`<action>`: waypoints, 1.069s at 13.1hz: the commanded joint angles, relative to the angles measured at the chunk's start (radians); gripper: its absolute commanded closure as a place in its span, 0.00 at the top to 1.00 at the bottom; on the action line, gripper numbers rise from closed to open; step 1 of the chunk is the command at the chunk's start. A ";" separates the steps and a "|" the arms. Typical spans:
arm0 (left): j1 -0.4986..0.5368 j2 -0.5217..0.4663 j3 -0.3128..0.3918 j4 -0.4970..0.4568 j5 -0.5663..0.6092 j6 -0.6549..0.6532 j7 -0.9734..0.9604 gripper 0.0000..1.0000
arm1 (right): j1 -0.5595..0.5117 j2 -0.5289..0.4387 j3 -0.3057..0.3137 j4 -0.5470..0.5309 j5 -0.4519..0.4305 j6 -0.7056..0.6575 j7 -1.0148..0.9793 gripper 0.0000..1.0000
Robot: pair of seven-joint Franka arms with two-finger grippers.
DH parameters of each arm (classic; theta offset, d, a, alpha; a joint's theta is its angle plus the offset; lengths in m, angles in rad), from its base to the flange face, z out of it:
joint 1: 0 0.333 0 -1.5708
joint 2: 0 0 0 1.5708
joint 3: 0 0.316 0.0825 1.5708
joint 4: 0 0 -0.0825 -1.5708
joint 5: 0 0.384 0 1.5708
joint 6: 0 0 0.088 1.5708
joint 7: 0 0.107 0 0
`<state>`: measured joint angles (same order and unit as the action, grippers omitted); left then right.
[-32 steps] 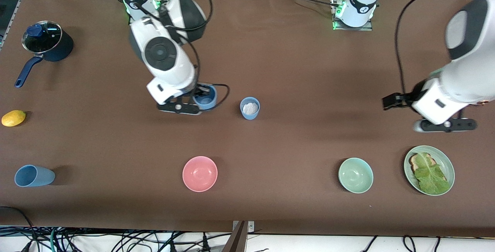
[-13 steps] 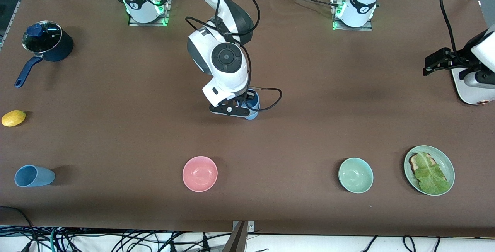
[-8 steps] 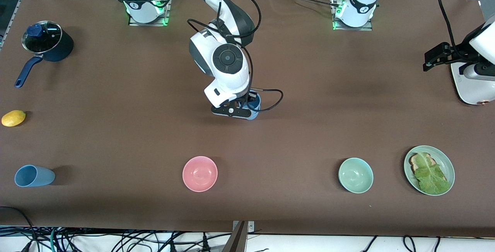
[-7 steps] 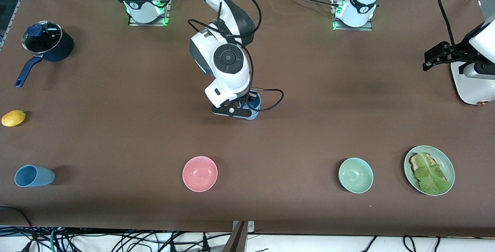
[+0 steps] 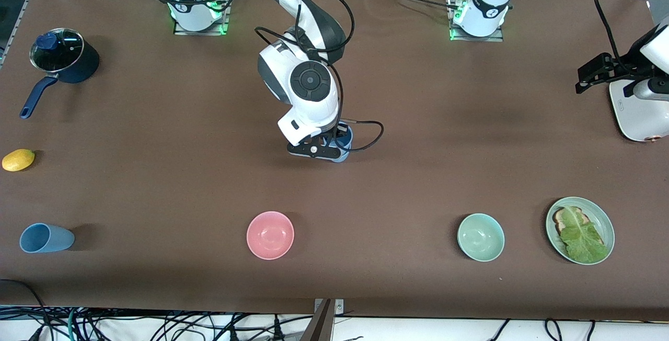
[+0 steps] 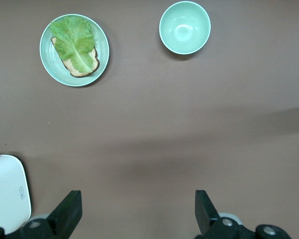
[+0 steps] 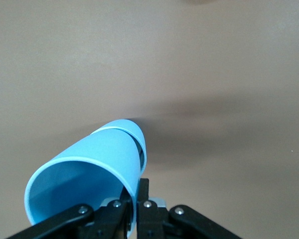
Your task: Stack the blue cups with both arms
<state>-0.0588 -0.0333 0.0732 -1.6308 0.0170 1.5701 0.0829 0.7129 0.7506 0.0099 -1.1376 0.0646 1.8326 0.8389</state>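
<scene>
I should open my right gripper now, because the held cup [image 7: 89, 154] is inside the lower blue cup [image 7: 138, 137] and would stay nested.
My right gripper [image 5: 333, 145] is shut on the rim wall of a light-blue cup [image 5: 346, 134], which sits nested in a second blue cup [image 5: 342, 157] at the middle of the table. The right wrist view shows the gripper [image 7: 138, 199] pinching the held cup [image 7: 89, 159], with the lower cup [image 7: 124, 124] around its base. A third blue cup [image 5: 44, 238] lies on its side near the front camera at the right arm's end. My left gripper [image 5: 635, 86] is raised at the left arm's end. In the left wrist view it [image 6: 137, 214] is open and empty over bare table.
A navy saucepan [image 5: 62, 61] and a lemon [image 5: 18, 159] are at the right arm's end. A pink bowl [image 5: 270, 235], a green bowl [image 5: 481, 237] and a plate of toast with lettuce [image 5: 609, 228] stand near the front camera. A white flat device [image 5: 632, 121] lies below the left gripper.
My right gripper carried its cup toward the left arm's end and set it into the second cup; it has barely moved lately. The left arm rose and drew back toward its end.
</scene>
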 commanded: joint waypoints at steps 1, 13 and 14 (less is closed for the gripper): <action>0.037 -0.025 -0.049 -0.024 -0.014 0.018 -0.008 1.00 | 0.010 0.022 -0.008 0.041 0.014 -0.021 0.014 0.00; 0.039 0.003 -0.044 0.002 -0.054 0.011 -0.008 1.00 | -0.068 -0.028 -0.018 0.044 0.011 -0.107 -0.145 1.00; 0.040 0.004 -0.044 0.002 -0.054 0.011 -0.008 1.00 | -0.104 -0.036 -0.016 0.042 0.014 -0.121 -0.193 1.00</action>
<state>-0.0280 -0.0308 0.0324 -1.6308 -0.0146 1.5716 0.0822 0.6726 0.7430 -0.0165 -1.1090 0.0644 1.7653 0.7352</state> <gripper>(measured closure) 0.000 0.000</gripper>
